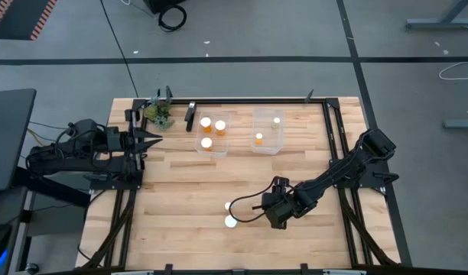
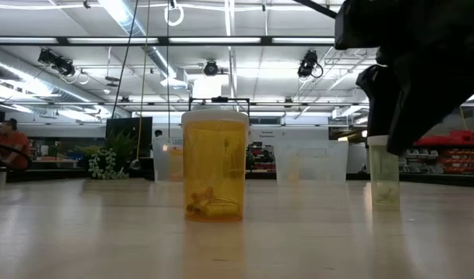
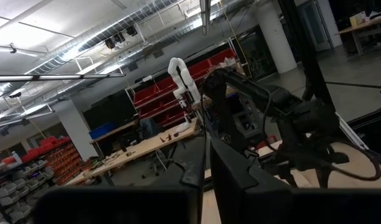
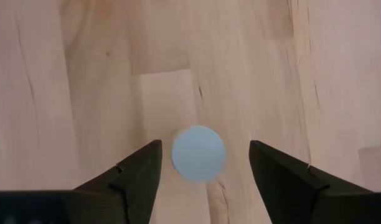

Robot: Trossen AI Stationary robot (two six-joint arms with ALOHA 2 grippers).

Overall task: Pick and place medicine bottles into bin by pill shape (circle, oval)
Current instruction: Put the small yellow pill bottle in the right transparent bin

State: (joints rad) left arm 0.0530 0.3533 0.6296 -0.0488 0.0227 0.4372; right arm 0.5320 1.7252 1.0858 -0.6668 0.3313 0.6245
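Note:
The white cap [image 4: 198, 154] is level between my right gripper's fingers, so it is time to close now. Closing now would catch the cap.
My right gripper [image 4: 203, 146] is open and points down over a small pale bottle [image 2: 385, 180] that stands upright on the table. Its round white cap [image 4: 198, 154] shows between the two fingers, with a gap on each side. In the high view the gripper [image 1: 274, 209] hides this bottle. An orange bottle [image 2: 214, 165] stands upright to its left, and its cap also shows in the high view [image 1: 231, 221]. Another white cap [image 1: 228, 206] shows just beyond it. My left gripper [image 1: 154, 140] waits shut at the table's left edge.
Two clear bins stand at the far middle. The left bin [image 1: 199, 145] holds three orange bottles. The right bin [image 1: 267, 150] holds an orange bottle [image 1: 258, 138] and a pale one [image 1: 277, 120]. A small plant [image 1: 159, 114] stands at the far left corner.

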